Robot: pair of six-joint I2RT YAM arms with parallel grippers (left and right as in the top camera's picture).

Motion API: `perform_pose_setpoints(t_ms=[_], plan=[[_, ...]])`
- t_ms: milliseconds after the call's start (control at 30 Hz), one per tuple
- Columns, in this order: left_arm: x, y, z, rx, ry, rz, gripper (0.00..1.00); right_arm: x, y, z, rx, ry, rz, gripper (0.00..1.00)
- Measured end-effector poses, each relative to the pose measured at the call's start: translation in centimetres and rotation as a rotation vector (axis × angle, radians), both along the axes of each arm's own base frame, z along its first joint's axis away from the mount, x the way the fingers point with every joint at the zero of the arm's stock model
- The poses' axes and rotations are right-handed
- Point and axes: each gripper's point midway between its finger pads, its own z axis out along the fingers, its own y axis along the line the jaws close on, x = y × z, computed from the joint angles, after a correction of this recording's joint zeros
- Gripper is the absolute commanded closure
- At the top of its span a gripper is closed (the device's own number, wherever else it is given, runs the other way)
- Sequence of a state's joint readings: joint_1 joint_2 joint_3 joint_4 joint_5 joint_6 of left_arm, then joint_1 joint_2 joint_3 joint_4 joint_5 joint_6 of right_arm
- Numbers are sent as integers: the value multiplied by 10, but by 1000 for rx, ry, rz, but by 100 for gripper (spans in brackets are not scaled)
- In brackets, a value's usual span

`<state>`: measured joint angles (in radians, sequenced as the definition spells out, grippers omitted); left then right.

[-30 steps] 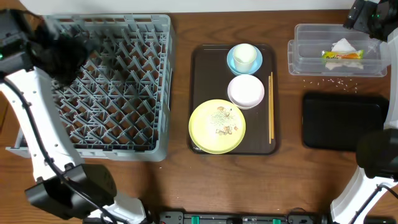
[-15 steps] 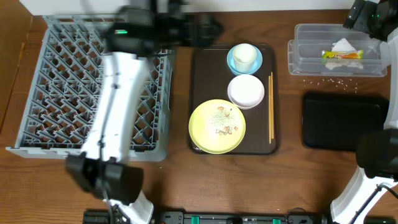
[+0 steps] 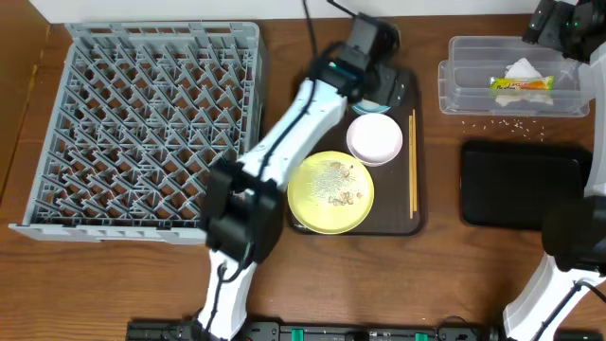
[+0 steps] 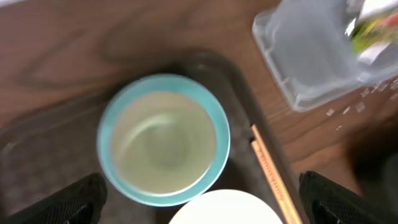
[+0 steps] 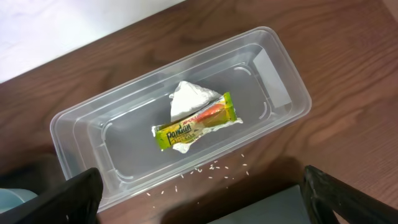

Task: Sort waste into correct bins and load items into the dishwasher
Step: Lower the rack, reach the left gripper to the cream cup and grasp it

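Observation:
My left gripper grabs the white cup by its rim at one side next, so the cup's base stays free to load into the dish rack (image 3: 142, 123).
My left gripper (image 3: 377, 80) hangs open and empty over the white cup (image 4: 165, 140), which stands in the light blue bowl (image 4: 222, 134); the arm mostly hides both in the overhead view. The white bowl (image 3: 375, 138) sits just below, beside the wooden chopsticks (image 3: 413, 161). The pale yellow plate (image 3: 329, 194) carries food crumbs. The grey dish rack (image 3: 142, 123) is at the left. My right gripper (image 5: 199, 205) is open above the clear tub (image 5: 81, 124), which holds the snack wrapper (image 5: 193, 124) and the napkin (image 5: 189, 99). Rice crumbs (image 5: 211, 168) lie on the table beside it.
The dishes sit on a brown serving tray (image 3: 308, 142) between the rack and the bins. The black tray (image 3: 521, 185) lies in front of the clear tub (image 3: 464, 85). My left arm stretches diagonally across the brown tray's left side.
My left arm has swung from over the rack's far left, across it to the right, and now sits over the cup and blue bowl. The right arm has not moved.

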<state>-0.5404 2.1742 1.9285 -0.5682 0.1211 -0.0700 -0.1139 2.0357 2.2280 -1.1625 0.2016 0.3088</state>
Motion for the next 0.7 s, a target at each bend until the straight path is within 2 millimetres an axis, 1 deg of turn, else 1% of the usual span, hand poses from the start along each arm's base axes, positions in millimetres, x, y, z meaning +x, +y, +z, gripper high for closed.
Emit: perform_pose_setpoints(t_ms=[100,200,333,433,533,600,700], plan=[[-1,-12,-22,22,8,-41,0,0,0,0,0,0,0,1],[-4,-23,-34,43,-1,-89,1,0,0,0,-1,0,2,1],[-3,-33,-32,43,-40,-127,0,0,0,0,-1,0,2,1],[4,-36,-26,41,-85,-149,0,0,0,0,-1,1,2,1],[8,-36,-24,50,-110,-168,0,0,0,0,-1,1,2,1],[9,-36,-26,55,-117,-177,1,0,0,0,-1,1,2,1],[9,-36,-40,71,-101,-186,4,0,0,0,-1,1,2,1]])
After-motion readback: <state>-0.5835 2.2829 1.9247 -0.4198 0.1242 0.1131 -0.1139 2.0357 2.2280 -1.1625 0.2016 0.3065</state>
